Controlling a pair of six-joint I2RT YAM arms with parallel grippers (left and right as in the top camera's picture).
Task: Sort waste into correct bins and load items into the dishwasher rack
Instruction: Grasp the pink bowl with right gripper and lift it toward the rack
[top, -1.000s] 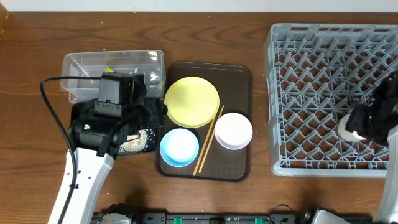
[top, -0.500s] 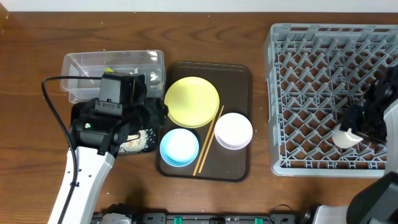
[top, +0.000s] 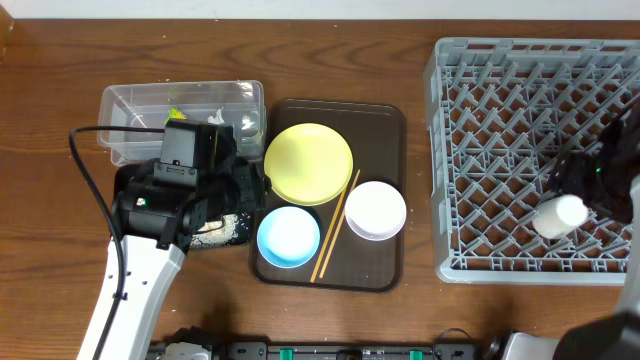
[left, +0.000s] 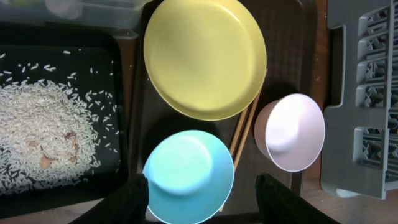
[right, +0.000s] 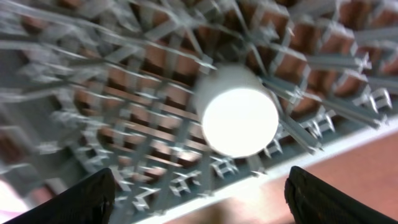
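Observation:
My right gripper grabs the pink bowl's rim (top: 404, 211) on the side facing the rack (top: 500, 150) next, to tilt the bowl and load it among the rack's wires.
My left gripper (left: 202, 190) is open above the light blue bowl (left: 186, 175) on the brown tray. The yellow plate (left: 205, 56), white bowl (left: 290, 132) and wooden chopsticks (left: 244, 127) also lie on the tray. White rice (left: 43, 130) lies in the black bin (top: 232, 205). The clear bin (top: 130, 105) holds a green-and-yellow wrapper (top: 175, 110). My right gripper (right: 199, 190) is open over the grey dishwasher rack (top: 500, 150). The pale cup (right: 236, 115) rests in the rack, apart from the fingers, near its front edge; it also shows in the overhead view (top: 558, 214).
The dark brown serving tray (top: 385, 125) lies between the bins and the rack. The left arm and its cable (top: 80, 150) cover most of the black bin from above. Bare wooden table (top: 420, 310) lies in front of the tray and rack.
My right gripper has let go of the cup and drawn away from it; the cup stays in the rack. The left arm has barely moved.

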